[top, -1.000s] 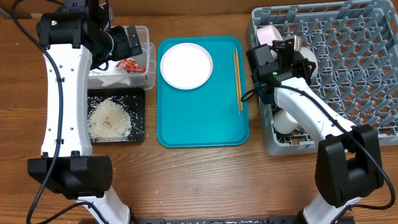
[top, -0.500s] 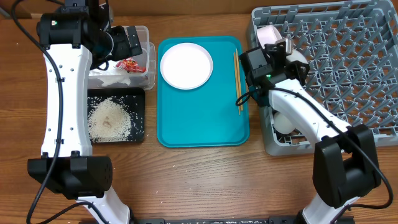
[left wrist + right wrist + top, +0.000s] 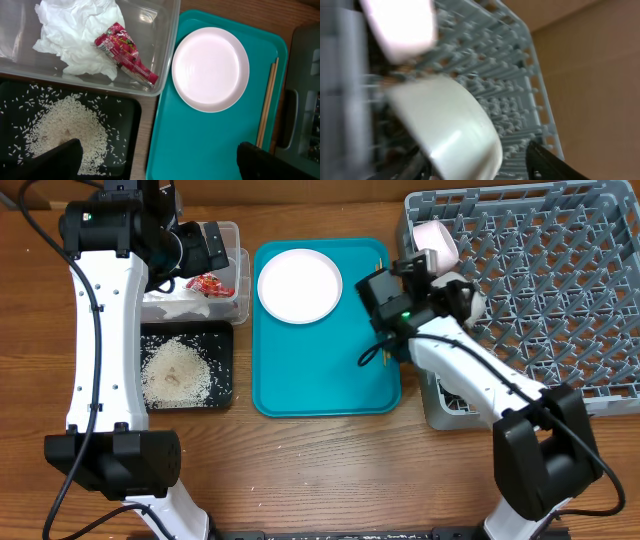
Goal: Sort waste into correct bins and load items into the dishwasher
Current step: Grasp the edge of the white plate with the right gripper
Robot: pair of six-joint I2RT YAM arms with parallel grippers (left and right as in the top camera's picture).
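Note:
The right gripper next needs to take hold of the white plate (image 3: 210,67) by its rim nearest the chopsticks. Then it can load the plate edgewise into the dishwasher.
My right gripper (image 3: 452,292) reaches over the left edge of the grey dishwasher rack (image 3: 560,280). It is open, and the small white bowl (image 3: 450,120) lies tilted on the pegs between its spread fingers. A pale bowl (image 3: 436,235) stands in the rack's near corner. The round white plate (image 3: 210,67) and the chopsticks (image 3: 267,100) lie on the teal tray (image 3: 200,145). Inside the clear tub (image 3: 167,50) are the crumpled napkin (image 3: 75,30) and the red wrapper (image 3: 127,52). Rice (image 3: 65,130) is heaped in the black tray (image 3: 135,115). My left gripper (image 3: 162,162) hangs open and empty above the tub.
The rack (image 3: 505,60) fills the table's right side, its pegs close around the bowl. My right arm (image 3: 470,370) crosses the gap between the teal tray (image 3: 320,370) and the rack, covering the middle of the chopsticks. Bare wood runs along the front.
My right gripper has opened and let go of the white bowl, which stays in the rack. The right wrist has drawn back leftward over the teal tray's edge. The left arm has not moved.

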